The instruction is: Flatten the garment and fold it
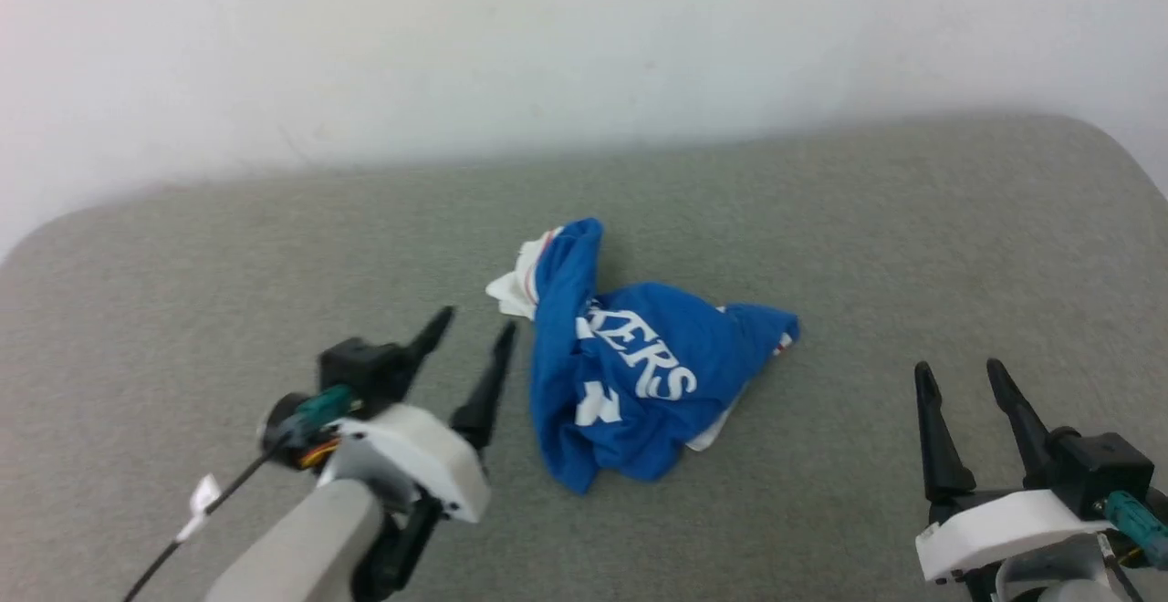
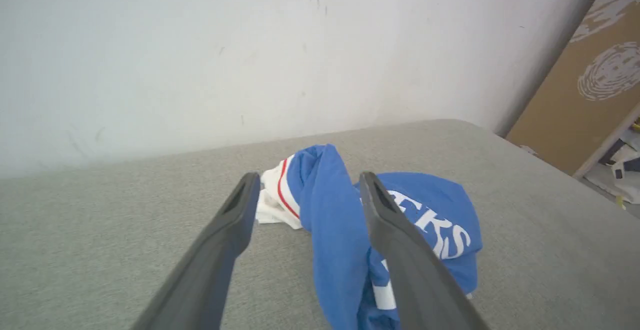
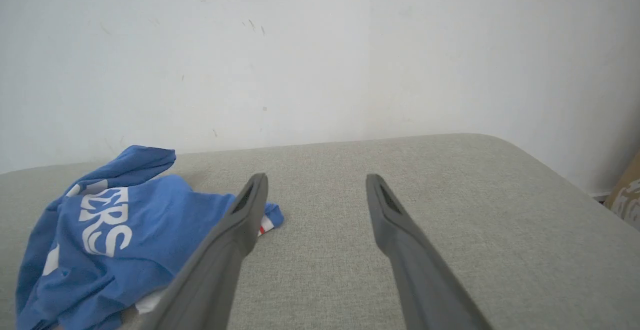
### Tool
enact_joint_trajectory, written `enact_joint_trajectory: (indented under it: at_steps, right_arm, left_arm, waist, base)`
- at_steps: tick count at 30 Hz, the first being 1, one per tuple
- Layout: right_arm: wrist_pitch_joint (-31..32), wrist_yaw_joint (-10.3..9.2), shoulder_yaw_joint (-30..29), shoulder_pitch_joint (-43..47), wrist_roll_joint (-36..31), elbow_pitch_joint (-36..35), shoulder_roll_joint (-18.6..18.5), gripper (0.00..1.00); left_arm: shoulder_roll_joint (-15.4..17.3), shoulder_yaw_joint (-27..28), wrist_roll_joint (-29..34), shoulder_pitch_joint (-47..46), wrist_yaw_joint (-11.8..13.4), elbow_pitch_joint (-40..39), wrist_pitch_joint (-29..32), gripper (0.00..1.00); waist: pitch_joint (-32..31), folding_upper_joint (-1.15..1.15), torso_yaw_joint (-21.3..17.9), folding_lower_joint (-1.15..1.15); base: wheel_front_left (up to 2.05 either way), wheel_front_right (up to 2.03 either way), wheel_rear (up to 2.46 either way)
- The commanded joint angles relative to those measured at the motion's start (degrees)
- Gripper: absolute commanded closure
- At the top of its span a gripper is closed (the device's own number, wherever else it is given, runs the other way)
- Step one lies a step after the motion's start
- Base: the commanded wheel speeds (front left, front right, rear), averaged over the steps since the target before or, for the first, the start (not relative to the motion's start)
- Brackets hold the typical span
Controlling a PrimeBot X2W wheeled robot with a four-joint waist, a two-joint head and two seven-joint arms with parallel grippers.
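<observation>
I need to flatten the jersey, so my right gripper should next grab the crumpled jersey point(image 1: 641, 378) by the white tip of its tucked sleeve point(image 1: 709, 427).
The garment point(image 1: 630, 374), a bright blue jersey with white lettering, a white sleeve and a thin red stripe, lies crumpled in a heap on the grey padded surface point(image 1: 821, 246). My left gripper point(image 1: 474, 321) hovers just left of the heap, open, with nothing between its fingers. In the left wrist view the garment point(image 2: 330, 210) lies beyond and between the spread fingertips point(image 2: 247, 185). My right gripper point(image 1: 958, 369) stands open at the lower right, well apart from the cloth. The right wrist view has the garment point(image 3: 110, 225) at its left, beside the left fingertip point(image 3: 255, 190).
A white wall point(image 1: 584, 46) runs along the far edge of the surface. The surface's rounded corners show at far left and far right. A brown board point(image 2: 590, 80) leans off the surface's right end, with clutter on the floor beside it.
</observation>
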Motion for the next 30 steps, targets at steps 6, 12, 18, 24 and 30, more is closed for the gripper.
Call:
enact_joint_trajectory:
  at_steps: [6,12,18,24,30]
  right_arm:
    - [-0.1,-0.04,1.5,2.3,-0.2,-1.0,0.1,0.0]
    - [-0.3,-0.04,2.8,3.5,-0.3,-0.7,0.1,0.0]
    - [-0.4,-0.04,3.5,4.0,-0.1,-0.1,0.1,0.0]
    - [0.0,-0.04,3.3,3.5,-0.2,0.3,0.1,0.0]
    - [7.4,-0.04,4.0,2.1,-0.5,-0.6,0.1,0.0]
  left_arm:
    - [2.3,12.0,4.9,11.3,4.6,-10.9,-1.2,0.0]
    - [-2.7,22.9,12.7,22.6,2.4,-17.7,-1.2,0.0]
    - [-7.5,27.9,21.1,28.4,-1.1,-19.0,-1.2,0.0]
    - [-11.1,31.5,26.7,29.9,-4.6,-18.2,-1.2,0.0]
    - [-14.1,34.2,29.7,28.7,-7.9,-17.6,-1.2,0.0]
  waist:
    - [-4.9,0.0,7.3,0.01]
    - [-5.1,0.0,8.6,0.01]
    - [-4.8,0.0,9.0,0.01]
    - [-3.7,0.0,9.4,0.01]
    - [-1.6,0.0,11.3,0.01]
  base:
    - [0.0,0.0,0.0]
    - [0.0,0.0,0.0]
    - [0.0,0.0,0.0]
    - [0.0,0.0,0.0]
    - [0.0,0.0,0.0]
